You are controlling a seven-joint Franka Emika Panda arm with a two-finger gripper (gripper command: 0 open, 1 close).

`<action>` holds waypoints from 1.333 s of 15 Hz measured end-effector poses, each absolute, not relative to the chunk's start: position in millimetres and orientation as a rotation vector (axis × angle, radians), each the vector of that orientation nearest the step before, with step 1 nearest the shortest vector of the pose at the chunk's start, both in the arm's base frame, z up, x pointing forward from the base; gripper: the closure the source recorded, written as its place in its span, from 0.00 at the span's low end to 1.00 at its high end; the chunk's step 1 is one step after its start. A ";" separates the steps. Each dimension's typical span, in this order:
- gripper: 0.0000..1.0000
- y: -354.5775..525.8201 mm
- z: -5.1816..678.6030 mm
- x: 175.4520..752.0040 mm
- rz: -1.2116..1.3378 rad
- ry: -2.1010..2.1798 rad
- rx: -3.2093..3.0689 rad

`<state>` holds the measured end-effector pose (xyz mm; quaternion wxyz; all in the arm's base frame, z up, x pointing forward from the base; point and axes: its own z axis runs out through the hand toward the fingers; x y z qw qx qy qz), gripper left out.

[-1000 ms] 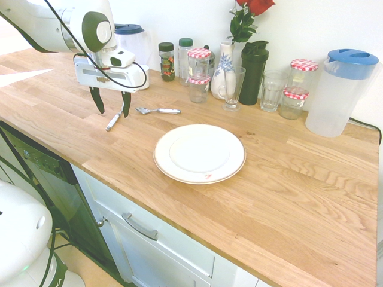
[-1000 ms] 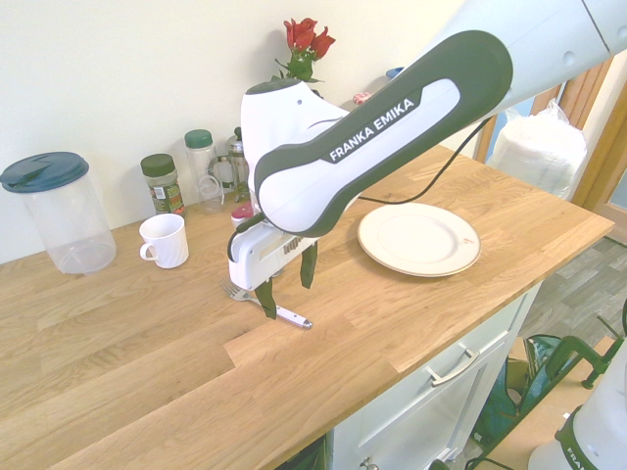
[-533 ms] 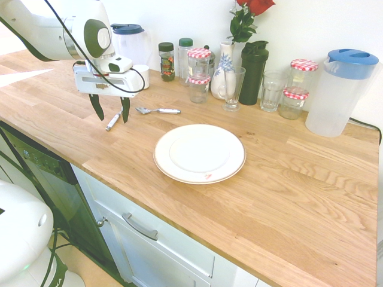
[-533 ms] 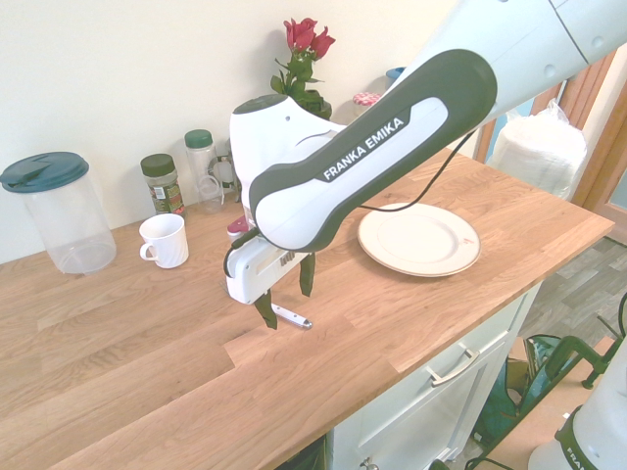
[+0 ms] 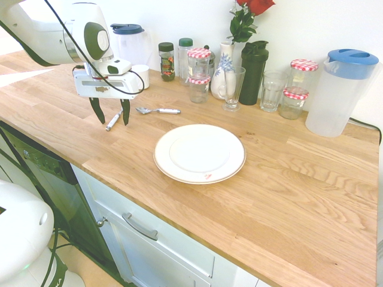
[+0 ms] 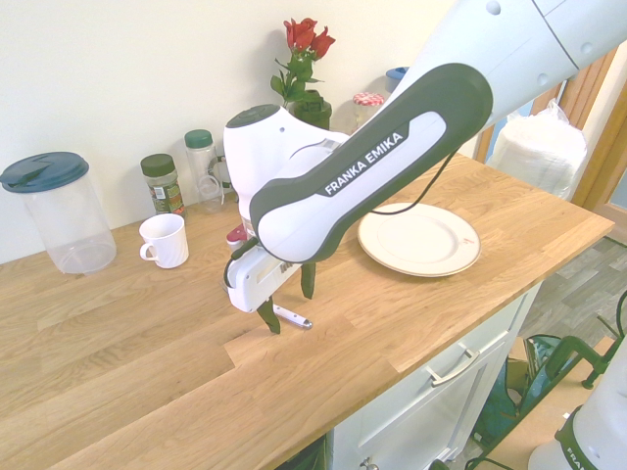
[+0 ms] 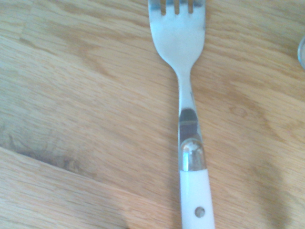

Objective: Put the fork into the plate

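Note:
I next need to grab the fork by its white handle [image 5: 112,122] with my gripper, so that I can put the fork into the plate [image 5: 199,153].
The fork [image 5: 113,120] lies on the wooden counter, silver with a white handle. In the wrist view the fork [image 7: 188,95] fills the middle, tines at the picture's top. My gripper [image 5: 112,116] is open, low over the counter, with one finger on each side of the fork. From the other side only the fork's handle end [image 6: 293,318] shows below the open gripper [image 6: 287,299]. The white plate [image 5: 199,153] with a thin brown rim and a small red mark sits empty to the right, well apart from the gripper. That plate [image 6: 418,238] lies beyond the arm in the second exterior view.
A silver spoon [image 5: 157,110] lies just to the right of the fork. A white mug [image 6: 164,240], jars, glasses, a vase of roses [image 5: 226,66] and two lidded pitchers [image 5: 340,89] line the back wall. The counter's front edge runs close by the gripper.
The gripper has come down toward the counter and now straddles the fork, still open. Fork, spoon and plate have not moved.

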<state>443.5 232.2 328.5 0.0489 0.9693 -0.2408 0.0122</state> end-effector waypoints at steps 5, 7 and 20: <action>1.00 232.5 328.0 443.3 0.036 -0.732 2.954; 1.00 231.8 327.6 443.7 0.034 -0.735 2.953; 1.00 223.4 327.4 452.2 -0.013 -0.724 3.022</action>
